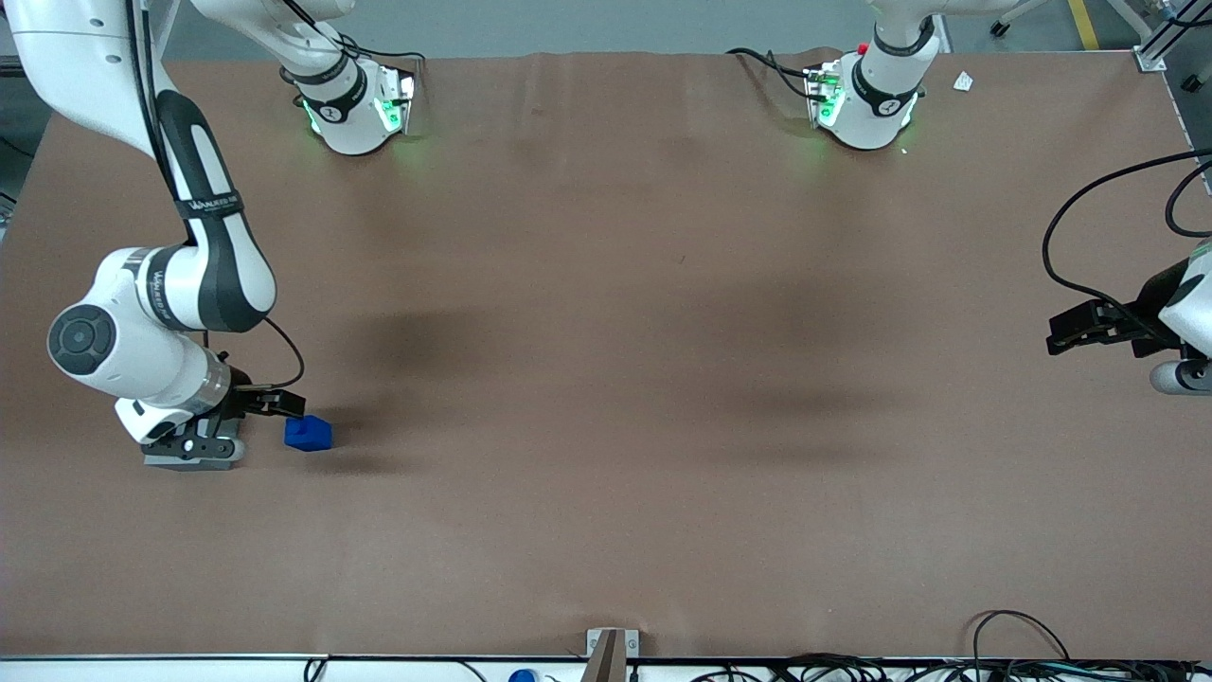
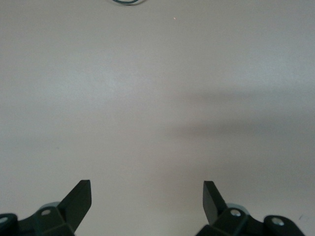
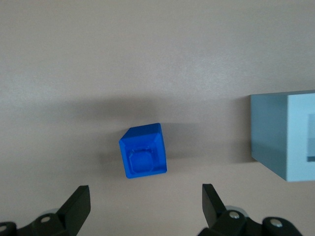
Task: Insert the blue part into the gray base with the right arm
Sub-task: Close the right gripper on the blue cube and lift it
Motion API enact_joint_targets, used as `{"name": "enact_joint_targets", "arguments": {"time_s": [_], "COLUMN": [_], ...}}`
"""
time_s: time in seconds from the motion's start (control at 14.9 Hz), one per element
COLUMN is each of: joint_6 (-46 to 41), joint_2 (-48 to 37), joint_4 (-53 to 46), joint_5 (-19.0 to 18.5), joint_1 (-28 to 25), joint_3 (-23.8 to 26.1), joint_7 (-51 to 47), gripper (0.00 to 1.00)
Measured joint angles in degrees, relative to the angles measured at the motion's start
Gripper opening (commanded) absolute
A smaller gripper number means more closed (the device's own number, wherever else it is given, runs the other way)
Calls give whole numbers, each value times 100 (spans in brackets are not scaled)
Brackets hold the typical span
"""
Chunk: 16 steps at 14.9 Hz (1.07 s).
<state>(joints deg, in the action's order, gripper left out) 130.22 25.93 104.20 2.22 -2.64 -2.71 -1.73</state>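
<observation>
The right gripper grabs the blue part by its recessed end next, which leaves the opposite end free to go into the gray base.
The blue part lies on the brown table toward the working arm's end, with its stepped face showing in the right wrist view. The gray base stands beside it, partly hidden under the arm's hand. In the right wrist view one gray wall and part of the base's socket show. My right gripper hovers well above the table and the blue part. Its fingers are open and empty, and the blue part sits well below the gap between them, touching neither.
The brown table stretches wide toward the parked arm's end. Two arm bases stand at the edge farthest from the camera. A small metal bracket and cables sit at the nearest edge.
</observation>
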Motion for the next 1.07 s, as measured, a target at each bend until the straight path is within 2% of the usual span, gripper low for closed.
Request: {"name": "enact_joint_targets", "arguments": {"time_s": [0.74, 0.94, 1.07], "joint_6": [1217, 1225, 1222], "joint_2": [736, 751, 751], "joint_4": [133, 131, 131], "joint_5": [2, 3, 3], "joint_1": [-129, -119, -103], "joint_3": [55, 48, 40], "joint_7": [568, 572, 571], "gripper": [100, 89, 75]}}
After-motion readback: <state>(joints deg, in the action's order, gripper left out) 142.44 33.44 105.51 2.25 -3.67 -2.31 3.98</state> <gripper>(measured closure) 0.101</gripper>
